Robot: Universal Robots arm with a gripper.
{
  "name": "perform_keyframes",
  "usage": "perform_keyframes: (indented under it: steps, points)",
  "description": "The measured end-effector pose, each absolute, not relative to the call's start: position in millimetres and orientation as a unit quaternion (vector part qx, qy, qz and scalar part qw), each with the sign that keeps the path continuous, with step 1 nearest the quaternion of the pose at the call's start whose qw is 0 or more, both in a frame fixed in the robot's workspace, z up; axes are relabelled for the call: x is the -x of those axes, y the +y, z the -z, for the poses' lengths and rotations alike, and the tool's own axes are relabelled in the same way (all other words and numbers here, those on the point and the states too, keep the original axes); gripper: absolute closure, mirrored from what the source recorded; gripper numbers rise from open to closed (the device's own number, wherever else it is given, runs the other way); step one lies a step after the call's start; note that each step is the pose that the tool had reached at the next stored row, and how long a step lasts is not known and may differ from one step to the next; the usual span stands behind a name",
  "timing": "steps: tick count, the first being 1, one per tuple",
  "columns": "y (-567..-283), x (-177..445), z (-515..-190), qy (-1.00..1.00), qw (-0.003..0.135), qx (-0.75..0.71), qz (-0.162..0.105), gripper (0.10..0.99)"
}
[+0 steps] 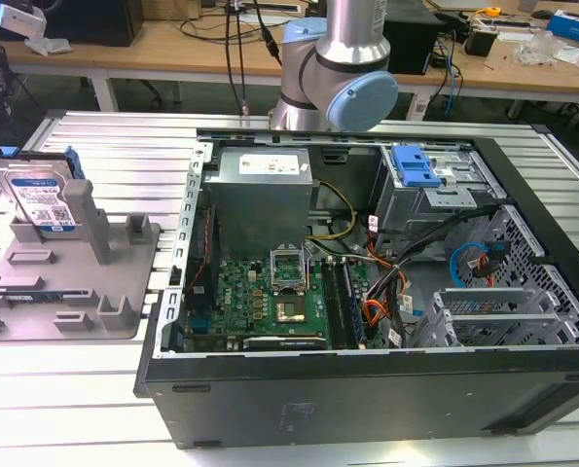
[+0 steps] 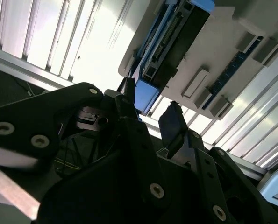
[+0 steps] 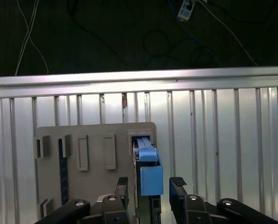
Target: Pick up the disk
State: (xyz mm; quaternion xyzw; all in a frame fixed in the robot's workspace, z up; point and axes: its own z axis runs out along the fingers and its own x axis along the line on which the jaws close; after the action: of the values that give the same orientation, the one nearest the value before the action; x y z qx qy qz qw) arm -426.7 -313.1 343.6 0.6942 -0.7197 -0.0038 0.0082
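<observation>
My gripper needs to go lower before it closes on the disk. Its fingers stop above the blue side bar (image 3: 148, 173) of the disk in the wrist view.
The disk (image 1: 38, 197) stands upright on its edge in the grey holder (image 1: 75, 282) at the exterior view's left, its blue-and-white label facing the camera. In both wrist views I see it edge-on, with its blue side rail (image 3: 148, 173) (image 2: 146, 95) uppermost. My gripper (image 3: 150, 185) (image 2: 149, 112) is open. Its two black fingertips (image 3: 122, 185) stand one on each side of the rail's end, with a gap on either side. The holder's plate and posts (image 3: 82, 158) (image 2: 223, 51) lie beyond the fingers.
An open computer case (image 1: 367, 292) takes up the middle of the ribbed aluminium table (image 1: 104, 409), with a blue drive-bay caddy (image 1: 414, 165) inside it. The arm's body (image 1: 338, 78) rises behind the case. The table edge (image 3: 139, 77) borders a dark floor with cables.
</observation>
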Motion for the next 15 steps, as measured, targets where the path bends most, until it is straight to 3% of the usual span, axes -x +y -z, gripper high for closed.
perform_keyframes:
  steps: [4, 5, 15]
  points:
    - [-313.1, 425.9, -342.3, -0.716, 0.010, -0.698, 0.003, 0.596]
    - [-313.2, 425.9, -342.0, -0.716, 0.010, -0.698, 0.003, 0.529]
    - [-312.4, 426.0, -336.5, -0.714, 0.011, -0.700, 0.001, 0.529]
